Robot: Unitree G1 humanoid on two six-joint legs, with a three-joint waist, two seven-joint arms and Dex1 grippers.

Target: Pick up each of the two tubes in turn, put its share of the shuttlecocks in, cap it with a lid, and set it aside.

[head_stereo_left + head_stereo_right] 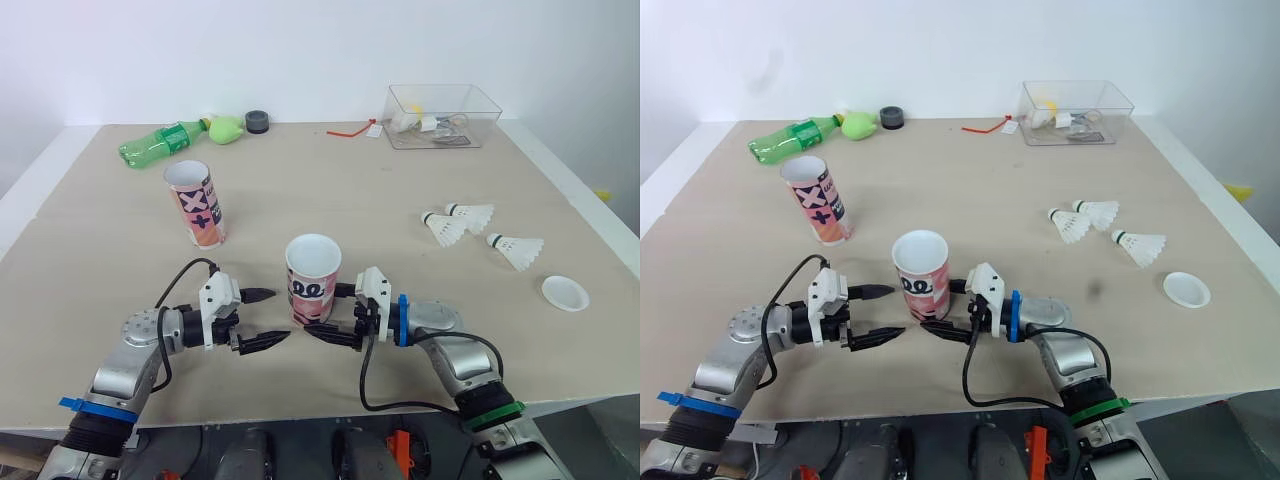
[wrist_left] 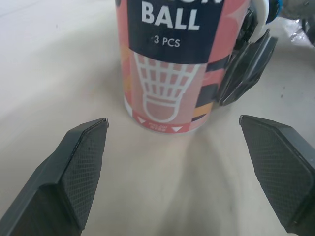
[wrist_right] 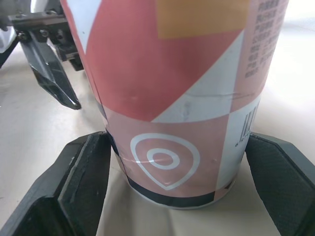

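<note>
I should next grab the pink patterned tube by its base (image 1: pixel 309 316) with my right gripper to set the tube aside. That leaves the tube's opening (image 1: pixel 314 254) free.
A pink patterned tube (image 1: pixel 313 280) stands upright and uncapped near the table's front. My right gripper (image 1: pixel 323 313) is open around its base from the right, one finger (image 3: pixel 83 167) on each side and very close to the wall. My left gripper (image 1: pixel 280 316) is open just left of this tube, pointing at it with a small gap. A second uncapped tube (image 1: pixel 197 203) stands farther back on the left. Three white shuttlecocks (image 1: pixel 445 228), (image 1: pixel 472 212), (image 1: pixel 517 250) lie on the right. A white lid (image 1: pixel 565 293) lies near the right edge.
At the back of the table lie a green plastic bottle (image 1: pixel 160 143), a green object (image 1: pixel 226 128) and a grey roll (image 1: pixel 258 122). A clear plastic box (image 1: pixel 440 115) with small items stands back right, a red-tagged item (image 1: pixel 352 129) beside it.
</note>
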